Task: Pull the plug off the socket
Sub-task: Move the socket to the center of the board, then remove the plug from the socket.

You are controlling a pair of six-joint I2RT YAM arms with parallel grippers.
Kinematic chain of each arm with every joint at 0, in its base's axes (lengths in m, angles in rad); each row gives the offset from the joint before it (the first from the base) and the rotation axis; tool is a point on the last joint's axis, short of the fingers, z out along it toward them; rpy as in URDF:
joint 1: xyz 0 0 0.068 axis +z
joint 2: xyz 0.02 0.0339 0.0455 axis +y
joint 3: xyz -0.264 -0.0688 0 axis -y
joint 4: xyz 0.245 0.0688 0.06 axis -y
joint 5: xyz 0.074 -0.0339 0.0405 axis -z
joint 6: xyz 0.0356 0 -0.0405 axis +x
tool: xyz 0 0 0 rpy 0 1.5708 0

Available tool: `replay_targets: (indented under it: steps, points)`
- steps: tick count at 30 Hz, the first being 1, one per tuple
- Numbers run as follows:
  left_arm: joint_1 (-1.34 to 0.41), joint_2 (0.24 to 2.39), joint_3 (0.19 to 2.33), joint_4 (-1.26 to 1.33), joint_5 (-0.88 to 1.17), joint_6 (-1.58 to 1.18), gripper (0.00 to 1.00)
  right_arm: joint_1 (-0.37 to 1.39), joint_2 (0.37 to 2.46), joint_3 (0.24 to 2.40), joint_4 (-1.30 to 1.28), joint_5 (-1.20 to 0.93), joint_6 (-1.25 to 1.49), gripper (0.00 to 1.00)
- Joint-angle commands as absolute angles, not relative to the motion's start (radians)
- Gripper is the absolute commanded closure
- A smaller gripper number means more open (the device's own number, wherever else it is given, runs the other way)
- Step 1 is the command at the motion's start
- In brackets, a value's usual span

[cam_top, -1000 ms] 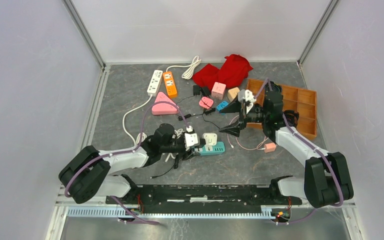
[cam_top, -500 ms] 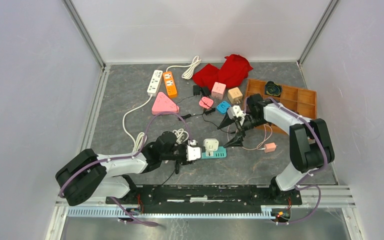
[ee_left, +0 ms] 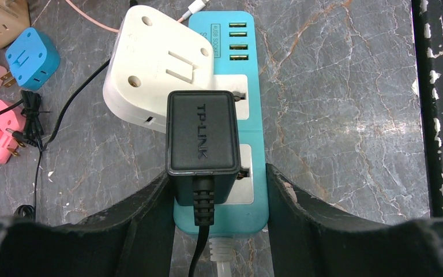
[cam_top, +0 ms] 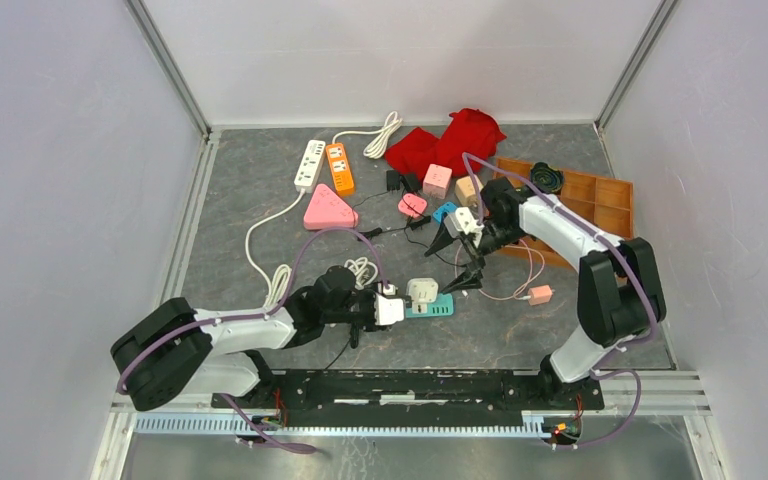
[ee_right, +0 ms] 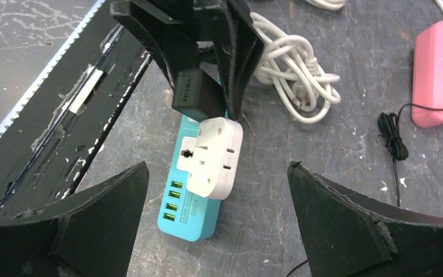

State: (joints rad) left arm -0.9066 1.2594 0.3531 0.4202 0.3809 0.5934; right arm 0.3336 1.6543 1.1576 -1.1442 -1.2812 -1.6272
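Note:
The white plug adapter has to come off the socket, so the robot's right gripper next needs to grab the adapter by its opposite broad sides and leave the black plug untouched.
The socket is a teal power strip lying flat on the table. A white plug adapter and a black TP-LINK plug sit in it. My left gripper is shut on the strip's cable end, one finger on each long side, and the left finger also touches the black plug. My right gripper hangs open above the strip's USB end. The white adapter lies between and below its spread fingers, untouched.
A coiled white cable lies beside the left wrist. Further back are a pink triangular strip, white and orange strips, small cube adapters, a red cloth and a wooden tray. The black base rail runs along the near edge.
My right arm has swung from beside the tray to over the teal strip, its gripper still open. My left gripper and the strip have shifted slightly toward the near edge.

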Motion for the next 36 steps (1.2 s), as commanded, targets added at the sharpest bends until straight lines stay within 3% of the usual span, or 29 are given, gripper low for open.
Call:
replay_targets:
  steps: [1,3,5,12,23,36]
  points:
    - [-0.915,1.24,0.338,0.419,0.348,0.641,0.98,0.36,1.558,1.092,-0.803,-1.187,-1.207,0.03]
    - [-0.917,1.24,0.337,0.42,0.346,0.641,0.98,0.382,1.482,1.006,-0.561,-1.108,-1.012,0.03]
    - [-0.917,1.239,0.337,0.42,0.339,0.643,0.98,0.399,1.442,0.969,-0.494,-1.089,-0.971,0.03]
    - [-0.92,1.244,0.334,0.424,0.331,0.647,0.98,0.432,1.516,1.047,-0.686,-1.114,-1.119,0.03]
    - [-0.922,1.23,0.324,0.438,0.32,0.646,0.98,0.548,1.592,1.071,-0.712,-1.045,-1.127,0.01]
    - [-0.922,1.218,0.314,0.451,0.312,0.646,0.98,0.602,1.626,1.102,-0.715,-0.971,-1.092,0.27]
